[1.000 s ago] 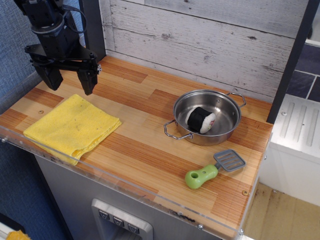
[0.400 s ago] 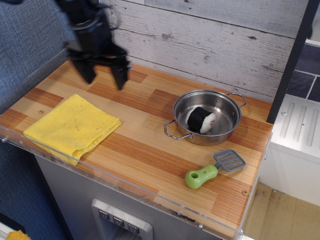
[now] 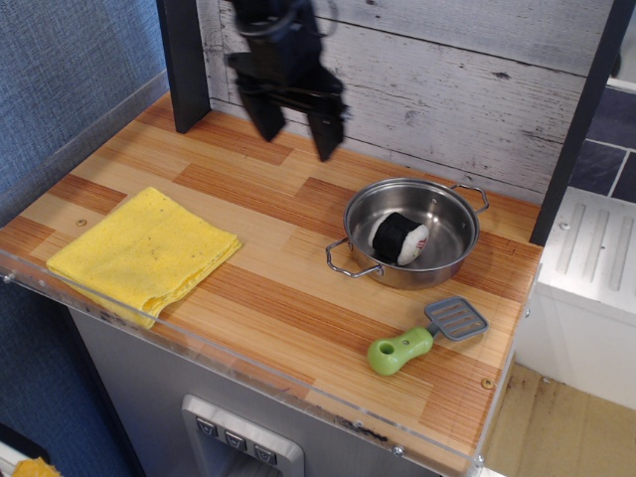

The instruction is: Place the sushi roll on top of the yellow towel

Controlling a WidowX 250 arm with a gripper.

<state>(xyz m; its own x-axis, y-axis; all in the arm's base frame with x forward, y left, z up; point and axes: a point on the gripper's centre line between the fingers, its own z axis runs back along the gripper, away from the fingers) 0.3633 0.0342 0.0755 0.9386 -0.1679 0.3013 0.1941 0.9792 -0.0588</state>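
The gripper needs to place the sushi roll on top of the yellow towel, so it should next grab the sushi roll's black wrapped middle.
The sushi roll, black with white ends and reddish specks, lies on its side inside the steel pan at the right of the wooden counter. The yellow towel lies folded at the front left of the counter. My gripper hangs open and empty above the back middle of the counter, up and to the left of the pan and well right of the towel.
A green-handled grey spatula lies in front of the pan near the front right. A whitewashed plank wall runs behind the counter. A dark post stands at the back left. A clear acrylic lip lines the front edge.
My gripper has swept from above the back left corner near the towel rightward along the back of the counter toward the pan, staying open. Nothing else moved.
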